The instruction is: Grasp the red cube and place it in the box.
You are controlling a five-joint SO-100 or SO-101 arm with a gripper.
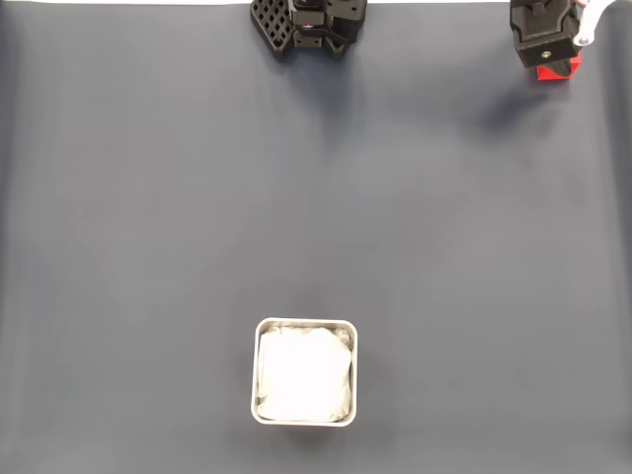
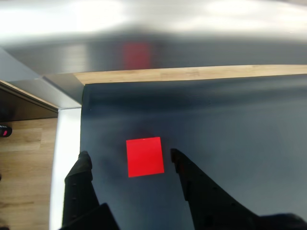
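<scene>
My gripper grabs the red cube by its opposite sides next, to place the cube in the box (image 1: 304, 370).
The red cube (image 2: 144, 156) lies on the dark mat near its far corner in the wrist view, and its red edge (image 1: 556, 70) peeks out under the arm's head at the top right of the fixed view. My gripper (image 2: 129, 160) hovers over the cube, open, with one black finger on each side and a gap to both. In the fixed view the gripper (image 1: 549, 51) sits right above the cube. The box (image 1: 304, 370), a grey metal tray with white lining, stands at the bottom centre of the mat, far from the cube.
The arm's black base (image 1: 311, 25) sits at the top centre edge. The mat's edge and a wooden strip (image 2: 192, 74) run just beyond the cube, with a shiny wall behind. The mat's left edge (image 2: 67, 139) drops off to a wooden floor.
</scene>
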